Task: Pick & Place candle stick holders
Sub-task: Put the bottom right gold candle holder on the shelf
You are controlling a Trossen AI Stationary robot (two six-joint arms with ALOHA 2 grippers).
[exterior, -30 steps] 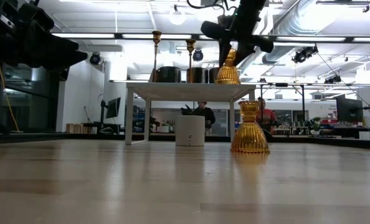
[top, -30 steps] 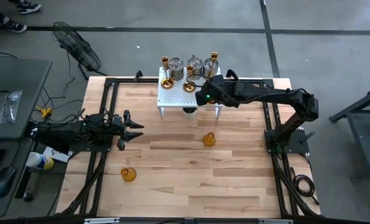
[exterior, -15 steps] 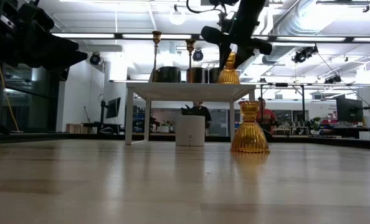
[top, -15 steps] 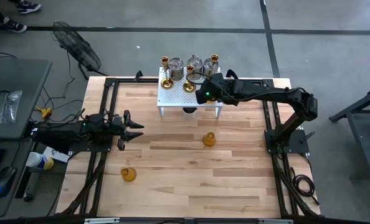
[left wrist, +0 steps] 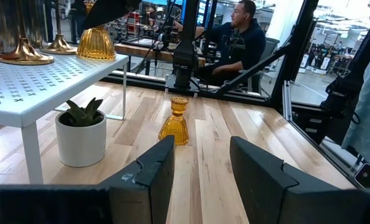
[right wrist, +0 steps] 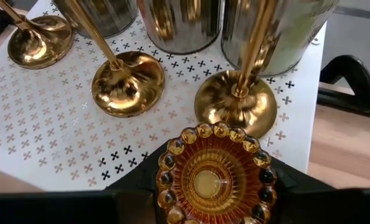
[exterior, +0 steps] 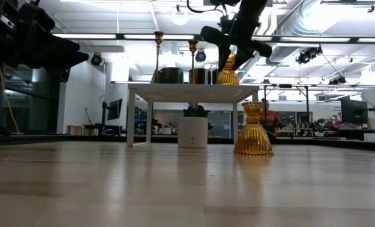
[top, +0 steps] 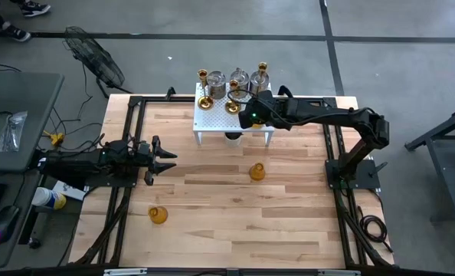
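I need to move the amber holder toward the rack's open gap with my right gripper before I open it, because the holder's beaded rim overlaps one gold base.
An amber holder [right wrist: 210, 177] sits in my right gripper [right wrist: 211, 186], which is shut on it over the right front corner of the white rack [top: 220, 119]. On the rack stand gold candlesticks [right wrist: 119, 84] by their round bases and silvery jars [right wrist: 182, 22]. Two more amber holders stand on the table on their wide bases, one mid-table [top: 256, 172], one near the left front [top: 158, 215]. My left gripper [top: 165, 159] waits open at the table's left edge, holding nothing. My right gripper pinches the amber holder's upper part [exterior: 230, 58] between its two fingers [right wrist: 138, 183], one on each side below the beaded rim [right wrist: 186, 137]. The fingers slant down from the table's right. The holder is upright, its wide base [exterior: 227, 81] at the rack's top; whether it rests there, I cannot tell.
A white pot with a small plant [exterior: 192, 131] stands under the rack. Black frame rails [top: 128, 138] run along the table's sides. Bare wood [top: 243, 222] lies toward the near edge. A person [left wrist: 241, 37] sits beyond the table.
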